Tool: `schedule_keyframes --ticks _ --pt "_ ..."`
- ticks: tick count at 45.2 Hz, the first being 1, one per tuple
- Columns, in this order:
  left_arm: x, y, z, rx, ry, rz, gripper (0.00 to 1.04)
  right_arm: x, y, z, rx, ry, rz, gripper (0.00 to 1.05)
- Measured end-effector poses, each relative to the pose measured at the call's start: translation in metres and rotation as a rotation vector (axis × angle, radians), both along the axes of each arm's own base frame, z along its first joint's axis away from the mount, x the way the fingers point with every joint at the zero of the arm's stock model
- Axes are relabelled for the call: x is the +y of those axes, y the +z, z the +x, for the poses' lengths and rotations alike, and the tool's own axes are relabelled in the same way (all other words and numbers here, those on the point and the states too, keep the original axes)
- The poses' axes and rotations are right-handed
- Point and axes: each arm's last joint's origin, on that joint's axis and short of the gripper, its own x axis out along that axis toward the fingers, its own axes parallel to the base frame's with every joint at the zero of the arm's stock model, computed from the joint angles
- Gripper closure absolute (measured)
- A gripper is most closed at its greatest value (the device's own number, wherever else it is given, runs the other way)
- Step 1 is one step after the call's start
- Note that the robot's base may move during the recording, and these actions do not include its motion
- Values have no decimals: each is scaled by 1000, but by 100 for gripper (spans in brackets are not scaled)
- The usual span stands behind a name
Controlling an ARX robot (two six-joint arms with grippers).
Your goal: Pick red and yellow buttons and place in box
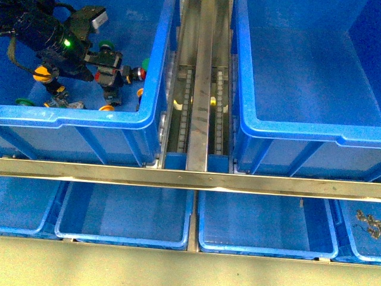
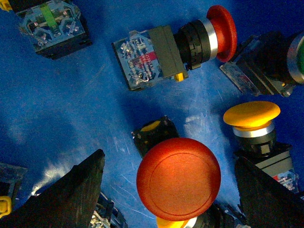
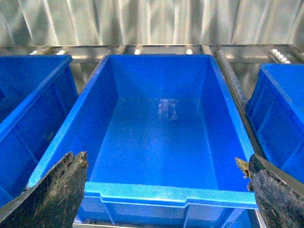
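Note:
The black neck under the round red cap (image 2: 178, 176) of the red button is the part my left gripper will grab next, to pick the button for the box.
My left gripper (image 2: 168, 161) is open inside the left bin (image 1: 89, 116), low over a pile of buttons. An upright red button (image 2: 178, 179) shows its round cap between the two black fingers (image 2: 66, 197), touching neither. A second red button (image 2: 221, 33) lies on its side on the bin floor. Beside the gripper a yellow button (image 2: 251, 114) lies on its side. In the front view the left gripper (image 1: 110, 74) hangs over the pile. My right gripper (image 3: 161, 161) is open and empty in front of the box (image 3: 166, 192). The box (image 1: 309, 128) is empty.
Green-capped switches (image 2: 297, 57) and a clear switch block (image 2: 50, 26) lie among the buttons. A metal roller track (image 1: 202, 89) separates the two big bins. A steel bar (image 1: 190, 179) crosses in front, with shallow blue trays (image 1: 125, 214) below it.

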Motion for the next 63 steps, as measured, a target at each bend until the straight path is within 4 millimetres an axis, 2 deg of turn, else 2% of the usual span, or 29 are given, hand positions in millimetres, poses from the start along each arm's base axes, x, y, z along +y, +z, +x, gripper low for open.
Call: schedule_keyframes --ticks 9,15,18,20,29,38,47,63 --pt "2 -3 -1 0 10 -2 41 0 0 0 0 0 0 6" --pt "5 -9 -5 16 24 -7 58 0 0 0 0 0 0 6" --pt "7 -11 -7 18 31 -9 60 0 0 0 0 0 0 6" --pt "10 -10 -8 17 39 -10 67 0 0 0 0 0 0 6" --pt "16 -3 -6 -6 67 -19 79 0 0 0 0 0 0 6" --pt "19 2 -7 -17 93 -34 80 0 0 0 0 0 0 6" --pt "25 22 -12 -54 144 -116 80 0 0 0 0 0 0 6" --pt "69 72 -43 -80 344 -373 80 0 0 0 0 0 0 6"
